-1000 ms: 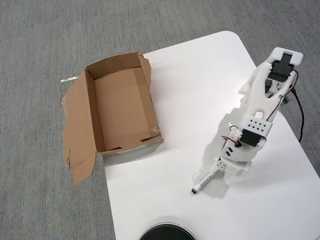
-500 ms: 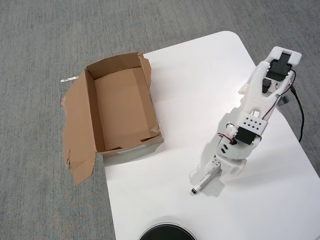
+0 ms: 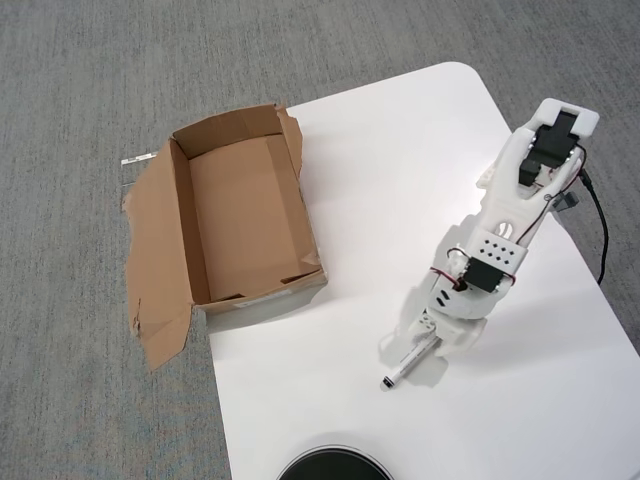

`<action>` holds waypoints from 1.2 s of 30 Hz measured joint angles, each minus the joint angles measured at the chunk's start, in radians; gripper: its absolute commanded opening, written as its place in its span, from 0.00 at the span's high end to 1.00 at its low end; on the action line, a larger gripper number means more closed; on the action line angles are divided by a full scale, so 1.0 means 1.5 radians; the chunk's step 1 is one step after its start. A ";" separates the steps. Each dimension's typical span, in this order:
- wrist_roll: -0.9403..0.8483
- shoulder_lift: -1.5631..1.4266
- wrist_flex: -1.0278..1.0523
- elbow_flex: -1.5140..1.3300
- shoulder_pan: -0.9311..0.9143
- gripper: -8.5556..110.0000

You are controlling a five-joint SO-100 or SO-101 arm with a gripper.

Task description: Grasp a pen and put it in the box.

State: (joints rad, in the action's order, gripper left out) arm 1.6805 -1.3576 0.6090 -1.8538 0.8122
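Observation:
Next, my gripper grabs the pen [image 3: 403, 367] by its end with the cap. Then my gripper puts the pen in the box.
In the overhead view the pen [image 3: 403, 367], a slim white marker with a small black end tip, lies slanted on the white table [image 3: 400, 170] toward its front. My white gripper [image 3: 422, 347] is down over the pen's upper end, which it hides. Its jaws stand open on either side of the barrel, and only the lower half of the pen pokes out toward the lower left. The box [image 3: 180, 215], brown cardboard with torn flaps, sits open and empty at the table's left edge, well to the left of the gripper.
Grey carpet [image 3: 80, 80] surrounds the table. A round black object [image 3: 333, 466] peeks in at the bottom edge, just below the pen. A black cable [image 3: 600, 230] runs along the arm's right side near the table's right edge.
The arm has shifted slightly left and lower, bringing the gripper closer around the pen. The pen itself has not moved on the table.

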 measured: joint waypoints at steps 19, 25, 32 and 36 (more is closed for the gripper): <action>0.000 0.002 -0.001 0.000 0.011 0.79; 0.000 0.002 -0.001 0.000 0.005 0.79; 0.000 0.002 -0.001 0.000 0.009 0.79; 0.000 0.002 0.000 0.000 0.006 0.79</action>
State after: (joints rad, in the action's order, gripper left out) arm 1.6805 -1.3545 0.6090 -1.8538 0.8214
